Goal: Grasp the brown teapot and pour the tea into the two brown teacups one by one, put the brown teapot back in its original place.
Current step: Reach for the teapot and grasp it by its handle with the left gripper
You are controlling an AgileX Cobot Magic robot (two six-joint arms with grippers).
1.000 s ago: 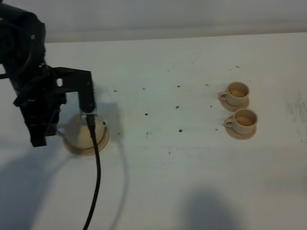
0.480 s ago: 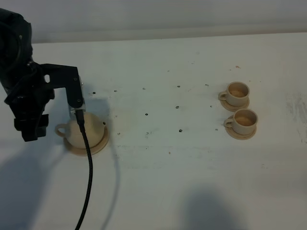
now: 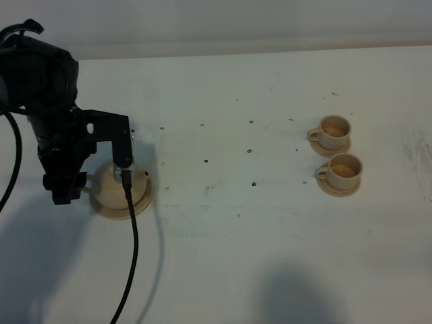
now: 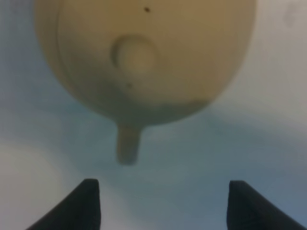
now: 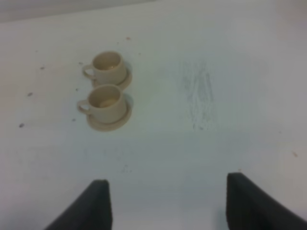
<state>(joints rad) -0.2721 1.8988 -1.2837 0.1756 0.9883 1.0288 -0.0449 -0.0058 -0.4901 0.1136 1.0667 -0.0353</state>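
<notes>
My left gripper needs to lower about 3 cm and move about 2 cm toward the teapot first, because its fingers stop short of the teapot's loop handle point(image 4: 128, 143) and would miss it if they closed now.
The brown teapot point(image 3: 113, 182) point(image 4: 144, 48) sits upright on its wide flat saucer point(image 3: 121, 212), the original place, at the left of the table. Its loop handle point(image 4: 128, 143) points toward my left gripper point(image 4: 163, 206) point(image 3: 65, 192), which is open just short of it and holds nothing. The arm's camera mount hides part of the pot in the exterior view. The two brown teacups point(image 3: 335, 130) point(image 3: 345, 170) stand on small saucers at the right, also seen as cups point(image 5: 109, 66) point(image 5: 106, 102). My right gripper point(image 5: 168, 206) is open, well back from them.
A black cable point(image 3: 132, 256) hangs from the left arm and runs across the table's front left. Small dark specks point(image 3: 250, 151) dot the white table between pot and cups. Scuff marks point(image 5: 201, 96) lie to the right of the cups.
The left jaws have opened wide off the teapot's handle. The left arm drew away to the left, then came back closer. The teapot stays on its saucer.
</notes>
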